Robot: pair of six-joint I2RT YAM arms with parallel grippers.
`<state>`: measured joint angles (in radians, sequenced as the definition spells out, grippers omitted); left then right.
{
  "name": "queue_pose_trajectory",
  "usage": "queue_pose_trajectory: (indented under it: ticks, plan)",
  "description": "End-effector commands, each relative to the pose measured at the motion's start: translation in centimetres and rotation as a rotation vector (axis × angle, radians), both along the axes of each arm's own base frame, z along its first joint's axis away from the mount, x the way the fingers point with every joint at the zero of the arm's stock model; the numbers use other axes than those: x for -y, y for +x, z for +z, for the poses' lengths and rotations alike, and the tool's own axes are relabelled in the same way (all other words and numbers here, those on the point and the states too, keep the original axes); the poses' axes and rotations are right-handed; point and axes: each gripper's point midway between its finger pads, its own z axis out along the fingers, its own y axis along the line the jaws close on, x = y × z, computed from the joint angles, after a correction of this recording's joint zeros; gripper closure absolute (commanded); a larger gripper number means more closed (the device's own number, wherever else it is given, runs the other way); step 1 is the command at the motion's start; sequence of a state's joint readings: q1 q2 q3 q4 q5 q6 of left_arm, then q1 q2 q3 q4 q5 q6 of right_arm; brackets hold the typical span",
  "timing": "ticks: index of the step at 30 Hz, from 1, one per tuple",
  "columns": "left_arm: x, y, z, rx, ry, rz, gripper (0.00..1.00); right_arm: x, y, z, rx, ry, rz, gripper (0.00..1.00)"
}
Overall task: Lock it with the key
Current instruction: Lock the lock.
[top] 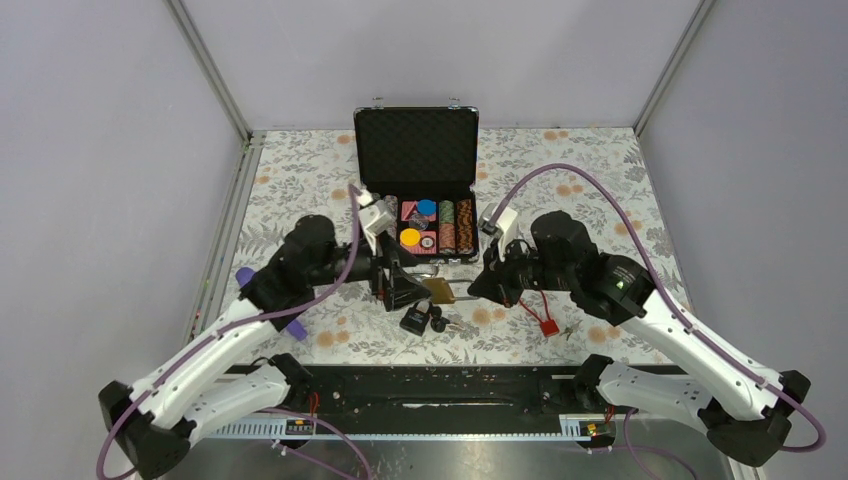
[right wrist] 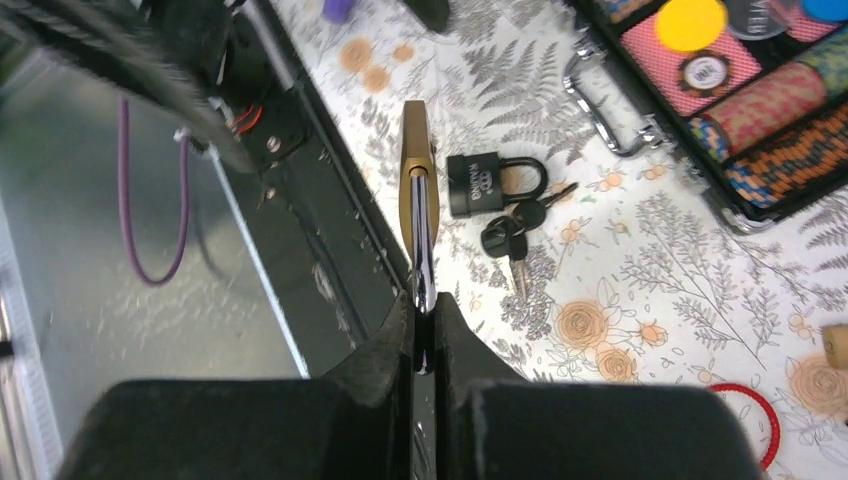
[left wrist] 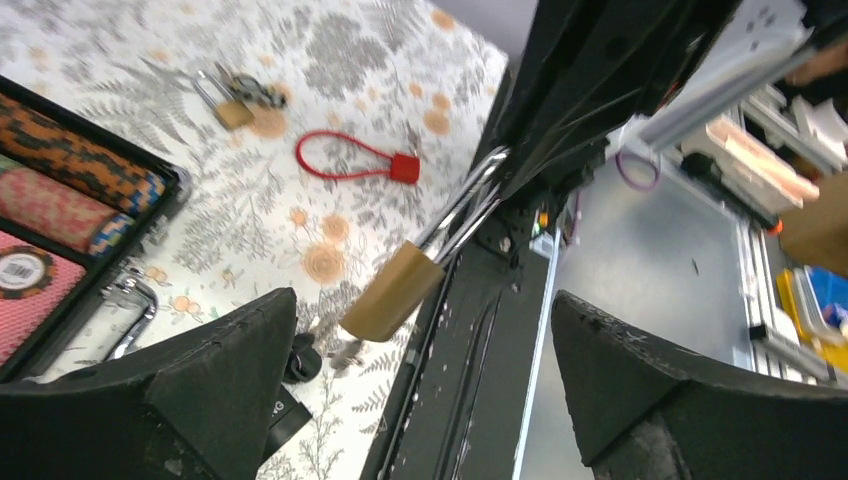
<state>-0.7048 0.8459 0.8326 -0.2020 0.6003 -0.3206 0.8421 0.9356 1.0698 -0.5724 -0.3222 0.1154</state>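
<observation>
My left gripper grabs the brass padlock across its body's flat sides next, leaving the padlock's shackle and opposite end free, to lock with the key.
My right gripper [right wrist: 424, 322] is shut on the silver shackle of a brass padlock [right wrist: 415, 150] and holds it above the table, body pointing towards the left arm. In the top view the brass padlock [top: 440, 290] hangs between the two grippers. My left gripper [left wrist: 420, 390] is open and empty, its fingers [left wrist: 200, 370] on either side of the padlock body [left wrist: 390, 290] but apart from it. A black padlock [right wrist: 480, 185] with black-headed keys [right wrist: 505, 242] lies on the table just below. No key shows in the brass padlock.
An open black case [top: 416, 150] with poker chips stands behind the grippers. A red cable lock [top: 545, 320] and a small brass padlock with keys [left wrist: 235, 100] lie at the right. The black rail [top: 430, 385] runs along the near table edge.
</observation>
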Motion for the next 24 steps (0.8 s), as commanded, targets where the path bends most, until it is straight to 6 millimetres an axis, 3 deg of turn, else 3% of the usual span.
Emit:
queue_pose_trajectory:
  ticks: [1,3,6,9,20,24]
  plan:
    - [1.7,-1.8,-1.0,0.019,0.027,-0.203,0.06,-1.2,-2.1,3.5,0.122,0.073,0.243,1.0]
    - [2.6,-2.5,-1.5,0.026,0.03,-0.257,0.07,-1.5,-2.8,3.2,0.1,0.08,0.297,1.0]
    - [3.7,-5.8,-1.9,0.092,0.02,-0.448,0.1,-2.1,-3.0,2.8,0.071,0.088,0.323,1.0]
    - [3.9,-7.0,-2.3,0.112,0.018,-0.5,0.13,-2.5,-3.4,2.8,0.051,0.098,0.349,1.0]
    - [4.1,-7.9,-4.6,0.056,0.063,-0.582,0.29,-2.9,-4.2,3.3,0.036,0.133,0.404,1.0]
    - [4.0,-7.8,-4.9,0.048,0.082,-0.582,0.44,-2.8,-4.3,3.5,0.041,0.137,0.407,1.0]
